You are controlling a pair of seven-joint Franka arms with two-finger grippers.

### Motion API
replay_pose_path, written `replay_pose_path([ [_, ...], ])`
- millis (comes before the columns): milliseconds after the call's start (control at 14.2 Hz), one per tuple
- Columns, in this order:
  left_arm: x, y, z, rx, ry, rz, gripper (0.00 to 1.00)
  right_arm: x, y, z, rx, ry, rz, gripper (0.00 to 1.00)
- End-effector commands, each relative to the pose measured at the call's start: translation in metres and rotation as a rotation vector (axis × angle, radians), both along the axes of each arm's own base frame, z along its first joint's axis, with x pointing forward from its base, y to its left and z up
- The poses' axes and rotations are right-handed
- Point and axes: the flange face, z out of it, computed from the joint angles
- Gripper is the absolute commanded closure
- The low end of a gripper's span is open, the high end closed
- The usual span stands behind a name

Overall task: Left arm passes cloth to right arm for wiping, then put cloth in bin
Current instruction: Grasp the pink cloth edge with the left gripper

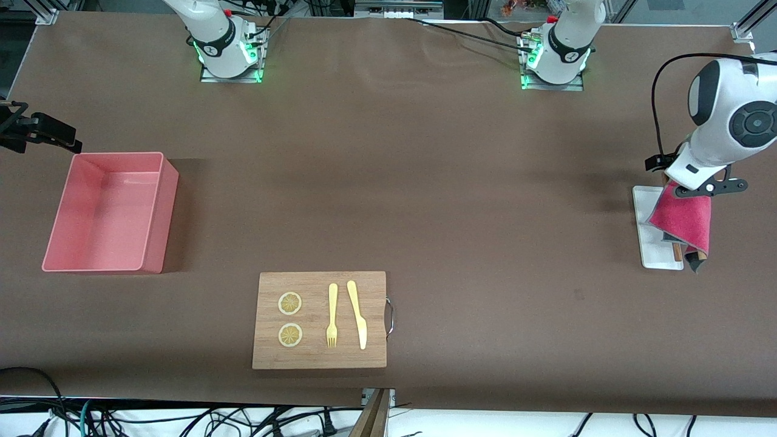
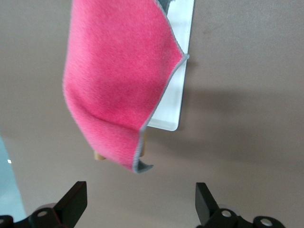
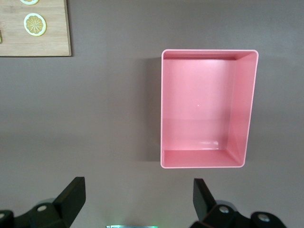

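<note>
My left gripper grabs the magenta cloth by its grey-hemmed corner next, to pass it over for wiping.
The magenta cloth hangs in folds over the small white tray at the left arm's end of the table. Its grey underside shows at the lower corner, and a bit of light wood shows under it. My left gripper is right above the cloth's top edge. In the left wrist view the cloth is apart from my left gripper, which is open and empty. My right gripper hovers beside the pink bin. It is open and empty in the right wrist view, where the bin is empty.
A wooden cutting board with a metal handle lies near the front camera. It holds two lemon slices, a yellow fork and a yellow knife. The board's corner also shows in the right wrist view.
</note>
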Motion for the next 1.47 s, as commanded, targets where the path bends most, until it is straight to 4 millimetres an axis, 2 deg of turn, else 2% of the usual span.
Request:
replay_pose_path([
  [0,-0.007,0.008,-0.01,0.016,-0.04,0.026,0.0,0.003,0.001,0.002,0.014,-0.011,-0.001,0.0],
  [211,-0.005,0.031,-0.026,0.023,-0.077,0.033,0.0,0.003,-0.002,0.002,0.012,-0.01,-0.009,0.0],
  [281,-0.005,0.034,-0.028,0.022,-0.081,0.049,0.06,0.003,-0.002,0.002,0.011,-0.01,-0.009,0.0],
  [351,-0.005,0.035,-0.028,0.023,-0.082,0.056,0.15,0.003,-0.004,0.003,0.01,-0.014,-0.012,0.0],
  [492,-0.004,0.035,-0.03,0.029,-0.091,0.086,0.43,0.004,-0.002,0.001,0.012,-0.016,-0.009,0.0],
  [562,-0.003,0.035,-0.033,0.028,-0.091,0.096,0.49,0.005,0.001,0.001,0.012,-0.017,-0.005,0.0],
  [702,-0.004,0.035,-0.036,0.026,-0.087,0.099,0.55,0.007,0.002,-0.004,0.012,-0.014,-0.004,0.0],
  [843,-0.003,0.034,-0.035,0.026,-0.087,0.096,0.82,0.013,0.0,-0.019,0.015,0.018,0.006,0.0],
  [983,-0.002,0.033,-0.034,0.028,-0.089,0.092,0.97,0.014,0.002,-0.023,0.009,0.028,0.014,0.0],
  [1194,-0.002,0.033,-0.034,0.029,-0.089,0.092,1.0,0.022,0.004,-0.05,0.01,0.082,0.024,0.0],
  [1405,-0.001,0.033,-0.032,0.029,-0.09,0.093,1.0,0.031,0.028,-0.066,0.02,0.098,0.07,0.0],
])
